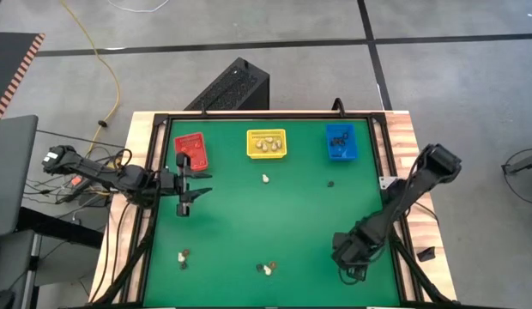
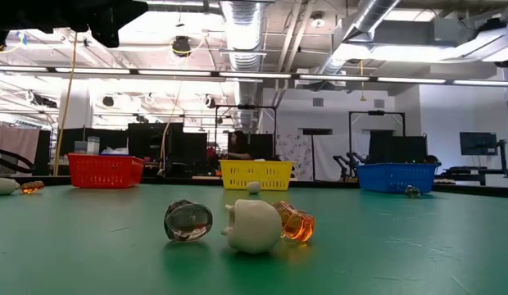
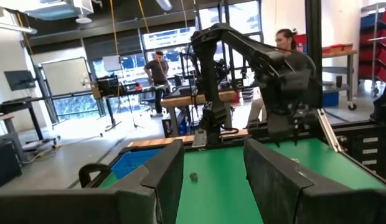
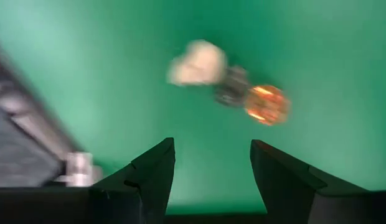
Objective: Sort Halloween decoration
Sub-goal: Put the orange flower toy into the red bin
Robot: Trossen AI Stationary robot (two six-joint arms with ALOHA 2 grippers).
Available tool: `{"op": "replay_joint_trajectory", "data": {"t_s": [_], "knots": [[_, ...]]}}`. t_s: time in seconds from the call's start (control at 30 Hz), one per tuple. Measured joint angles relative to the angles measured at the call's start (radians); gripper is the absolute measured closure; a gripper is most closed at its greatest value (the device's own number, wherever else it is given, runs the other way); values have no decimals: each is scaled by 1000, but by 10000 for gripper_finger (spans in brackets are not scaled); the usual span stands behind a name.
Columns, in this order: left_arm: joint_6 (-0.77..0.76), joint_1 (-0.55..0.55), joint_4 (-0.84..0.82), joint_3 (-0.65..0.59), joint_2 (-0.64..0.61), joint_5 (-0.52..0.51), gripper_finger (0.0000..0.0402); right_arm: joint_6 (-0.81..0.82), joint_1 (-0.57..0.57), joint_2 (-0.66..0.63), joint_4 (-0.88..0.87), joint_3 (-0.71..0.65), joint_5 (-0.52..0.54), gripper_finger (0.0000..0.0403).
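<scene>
The orange trinket (image 4: 266, 104) is still beyond my right gripper's fingers in the right wrist view, so my right gripper should move its fingers about 4 cm across toward the trinket and about 3 cm down before it closes on it.
The Halloween decoration lies scattered on the green mat. A cream piece (image 2: 252, 225), a clear grey one (image 2: 188, 221) and an orange one (image 2: 297, 223) cluster near the front edge (image 1: 266, 269). Three more lie at the front left (image 1: 183, 256). A cream one (image 1: 265, 178) and a dark one (image 1: 330, 183) lie mid-table. My right gripper (image 1: 345, 257) hangs open over the front right, pointing down, and its wrist view shows the cluster (image 4: 198, 63) ahead. My left gripper (image 1: 200, 184) stands open and about level, just in front of the red bin (image 1: 190, 150).
The red bin, a yellow bin (image 1: 266, 143) and a blue bin (image 1: 341, 142) stand in a row along the far edge; the yellow and blue ones hold trinkets. A black frame (image 1: 377, 146) borders the mat. People stand in the room beyond the table (image 3: 159, 65).
</scene>
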Motion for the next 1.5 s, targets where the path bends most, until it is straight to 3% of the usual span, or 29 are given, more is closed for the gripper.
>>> {"op": "replay_joint_trajectory", "data": {"t_s": [0.53,0.9,1.33,1.5], "knots": [[18,0,-26,0,0,-1,244,-250,-105,129,-74,-1,-4,164],[19,0,-34,0,0,-1,244,-343,-84,226,-43,5,-9,168],[28,0,-35,0,0,-3,244,-291,-109,170,-86,13,3,300],[32,0,-39,0,0,-8,244,-278,-140,110,-161,70,125,317]]}}
